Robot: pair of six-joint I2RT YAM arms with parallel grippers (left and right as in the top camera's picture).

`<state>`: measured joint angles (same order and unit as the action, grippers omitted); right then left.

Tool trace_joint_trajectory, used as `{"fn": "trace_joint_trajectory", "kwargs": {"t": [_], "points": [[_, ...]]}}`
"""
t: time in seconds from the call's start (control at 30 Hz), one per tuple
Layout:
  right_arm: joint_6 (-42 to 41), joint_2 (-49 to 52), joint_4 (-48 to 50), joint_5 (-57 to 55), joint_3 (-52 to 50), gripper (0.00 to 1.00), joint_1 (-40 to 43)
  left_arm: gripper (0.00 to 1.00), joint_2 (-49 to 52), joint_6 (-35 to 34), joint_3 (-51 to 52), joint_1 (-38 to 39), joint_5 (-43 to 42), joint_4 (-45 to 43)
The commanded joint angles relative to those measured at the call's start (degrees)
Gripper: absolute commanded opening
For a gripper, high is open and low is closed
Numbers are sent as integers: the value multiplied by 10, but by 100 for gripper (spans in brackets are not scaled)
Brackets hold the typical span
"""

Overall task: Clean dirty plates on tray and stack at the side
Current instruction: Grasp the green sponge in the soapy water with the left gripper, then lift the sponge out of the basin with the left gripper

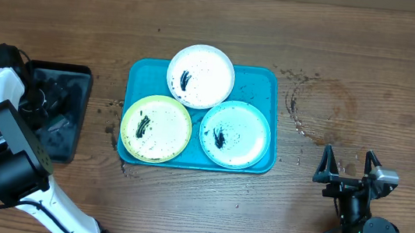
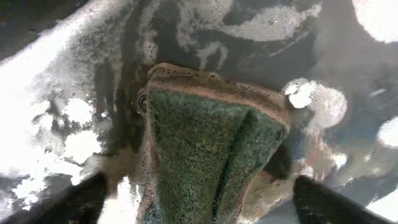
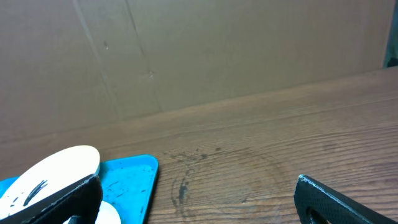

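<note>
The creased middle of the sponge (image 2: 205,143) is between the open fingers of my left gripper, so my left gripper should close. Closing now would hold the sponge.
Three dirty plates lie on the turquoise tray (image 1: 262,83): a white plate (image 1: 201,75) at the back, a yellow-green plate (image 1: 156,129) front left, a light blue plate (image 1: 235,134) front right. All carry black smears and specks. My left gripper (image 1: 43,100) is down in the black tray (image 1: 79,74). In the left wrist view its fingers (image 2: 199,208) stand wide apart around a creased green-and-tan sponge (image 2: 205,143) lying in foamy water, not touching it. My right gripper (image 1: 349,166) is open and empty over bare table, right of the tray. The right wrist view (image 3: 199,205) shows the white plate (image 3: 56,168) and the tray corner (image 3: 127,180).
The black tray holds dark soapy water at the table's left edge. A ring-shaped stain (image 1: 322,110) marks the wood right of the turquoise tray. A cardboard wall (image 3: 217,50) stands behind the table.
</note>
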<state>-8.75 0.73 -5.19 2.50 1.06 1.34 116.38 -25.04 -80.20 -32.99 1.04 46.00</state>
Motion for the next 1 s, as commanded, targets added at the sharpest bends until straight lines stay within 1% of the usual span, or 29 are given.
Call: {"fn": "trace_joint_trajectory", "kwargs": {"t": [0.0, 0.07, 0.13, 0.2, 0.3, 0.33, 0.4, 0.43, 0.6, 0.8, 0.97], "points": [[2, -4, 4, -8, -6, 100, -4, 68, 7, -2, -10, 4, 9, -2], [2, -4, 4, -8, -6, 100, -4, 55, 7, -2, -10, 4, 9, -1], [2, -4, 4, -8, -6, 100, -4, 44, 7, -2, -10, 4, 9, -1], [2, -4, 4, -8, -6, 100, -4, 40, 7, -2, -10, 4, 9, 0], [2, -4, 4, -8, -6, 100, -4, 37, 7, -2, -11, 4, 9, 5], [2, -4, 4, -8, -6, 100, -4, 32, 7, -2, -13, 4, 9, 9], [2, -4, 4, -8, -6, 100, -4, 14, 7, -2, -19, 4, 20, 21], [2, -4, 4, -8, -6, 100, -4, 9, 7, -2, -24, 4, 28, 28], [2, -4, 4, -8, -6, 100, -4, 4, 7, -2, -57, 4, 55, 70], [2, -4, 4, -8, -6, 100, -4, 4, 7, -2, -117, 4, 54, 135], [2, -4, 4, -8, -6, 100, -4, 4, 7, -2, -151, 4, 54, 156]]}}
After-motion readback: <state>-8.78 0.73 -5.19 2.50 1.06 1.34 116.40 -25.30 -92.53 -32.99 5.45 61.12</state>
